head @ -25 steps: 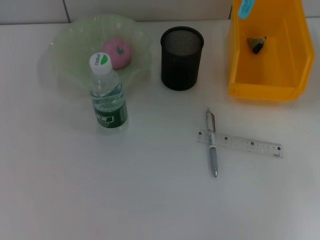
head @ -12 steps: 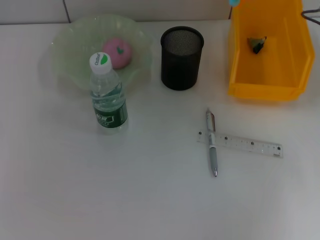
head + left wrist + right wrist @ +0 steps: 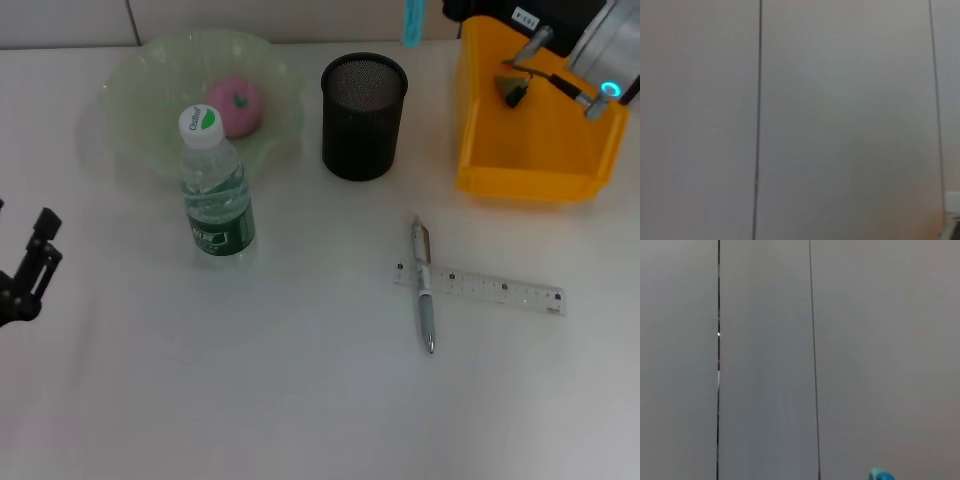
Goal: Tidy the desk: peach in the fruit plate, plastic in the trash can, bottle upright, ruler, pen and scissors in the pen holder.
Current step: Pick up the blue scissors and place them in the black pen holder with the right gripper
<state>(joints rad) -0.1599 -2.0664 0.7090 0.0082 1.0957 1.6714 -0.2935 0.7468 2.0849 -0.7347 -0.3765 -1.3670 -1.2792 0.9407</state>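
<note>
The blue scissors (image 3: pixel 414 22) are hanging above the pen holder's rim (image 3: pixel 365 56), so it is too early for my right gripper to let go of the scissors. It should keep holding them and first move about 4 cm across, toward the pen holder, and about 6 cm down.
A pink peach (image 3: pixel 236 105) lies in the green fruit plate (image 3: pixel 140 70). In front of the plate the bottle (image 3: pixel 215 195) stands upright. The pen (image 3: pixel 425 290) lies across one end of the clear ruler (image 3: pixel 500 290) on the desk. A crumpled plastic scrap (image 3: pixel 514 88) sits in the yellow trash can (image 3: pixel 535 150). My right gripper (image 3: pixel 440 12) is at the far edge, shut on the blue-handled scissors (image 3: pixel 412 22), just behind the black mesh pen holder (image 3: pixel 363 120). A blue tip of the scissors (image 3: pixel 881 474) shows in the right wrist view. My left gripper (image 3: pixel 42 242) hangs open at the desk's left edge.
The right arm's body (image 3: pixel 600 50) reaches over the trash can's far right corner. Both wrist views face a pale panelled wall (image 3: pixel 800 120).
The right arm has come into view at the top right, and the blue scissors have moved left towards the pen holder. The left gripper has appeared at the left edge.
</note>
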